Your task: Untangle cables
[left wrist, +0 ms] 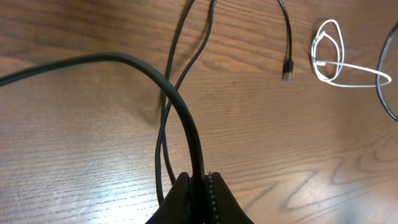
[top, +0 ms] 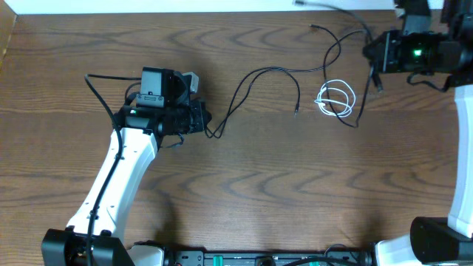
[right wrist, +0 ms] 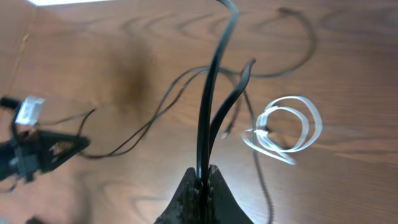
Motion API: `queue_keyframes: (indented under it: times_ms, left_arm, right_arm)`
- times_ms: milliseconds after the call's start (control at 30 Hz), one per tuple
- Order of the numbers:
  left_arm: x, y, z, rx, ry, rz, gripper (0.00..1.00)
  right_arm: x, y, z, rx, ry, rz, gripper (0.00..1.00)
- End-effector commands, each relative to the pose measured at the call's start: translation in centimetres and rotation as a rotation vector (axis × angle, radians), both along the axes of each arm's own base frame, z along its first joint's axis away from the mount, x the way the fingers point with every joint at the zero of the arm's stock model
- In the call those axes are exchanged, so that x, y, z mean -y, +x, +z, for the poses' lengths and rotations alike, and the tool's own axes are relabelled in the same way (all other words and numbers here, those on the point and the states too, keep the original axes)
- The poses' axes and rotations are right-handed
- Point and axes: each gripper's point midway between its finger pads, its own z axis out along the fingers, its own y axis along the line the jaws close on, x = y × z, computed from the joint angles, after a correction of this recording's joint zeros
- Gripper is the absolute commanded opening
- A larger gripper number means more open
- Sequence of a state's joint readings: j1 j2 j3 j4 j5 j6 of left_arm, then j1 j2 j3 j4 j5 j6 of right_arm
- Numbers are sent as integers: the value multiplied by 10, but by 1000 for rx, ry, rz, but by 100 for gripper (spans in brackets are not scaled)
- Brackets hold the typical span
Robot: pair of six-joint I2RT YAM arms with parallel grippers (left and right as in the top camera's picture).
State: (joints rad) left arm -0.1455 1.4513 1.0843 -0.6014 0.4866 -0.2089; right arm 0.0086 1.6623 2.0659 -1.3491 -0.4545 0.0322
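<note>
The black cable is ready for my left gripper to release now. Flat wood lies below, so the black cable would land beside the doubled cable.
My left gripper is shut on a black cable that arcs away to the left in the left wrist view. Beside the jaws, a doubled thin black cable runs up the table and ends in a small plug. At the far right, my right gripper is raised and shut on another black cable, with two strands rising from its jaws. That cable trails down past the coiled white cable, which lies loose on the wood.
The wooden table's far edge meets a white strip at the top. The left arm's white link crosses the lower left. The right arm's white link stands on the right edge. Dark hardware lines the near edge.
</note>
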Motion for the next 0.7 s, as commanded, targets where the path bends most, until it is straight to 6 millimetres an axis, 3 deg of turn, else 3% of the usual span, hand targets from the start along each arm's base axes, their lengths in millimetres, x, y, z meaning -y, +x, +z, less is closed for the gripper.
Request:
queue_keyframes:
  times_ms: [0,300,400,567,667]
  left_arm:
    - [1,4,6,28,15,-15,8]
    - [1,4,6,29,15,-15,8]
    - [1,5,6,32,15,-15,13]
    - [2,7,7,41,13,-15,24]
    - [4,9,10,55,1,-21,34]
  right_arm:
    - [-23,-4,0,-2,24,85,1]
    - [-49,-11,-16,-56,-2,150,1]
    - [-56,-14,-21,-68,-9,179,25]
    - [-64,-17,-22,-59,-21,216,40]
    - [-52,-12,-26,-52,-91,178,43]
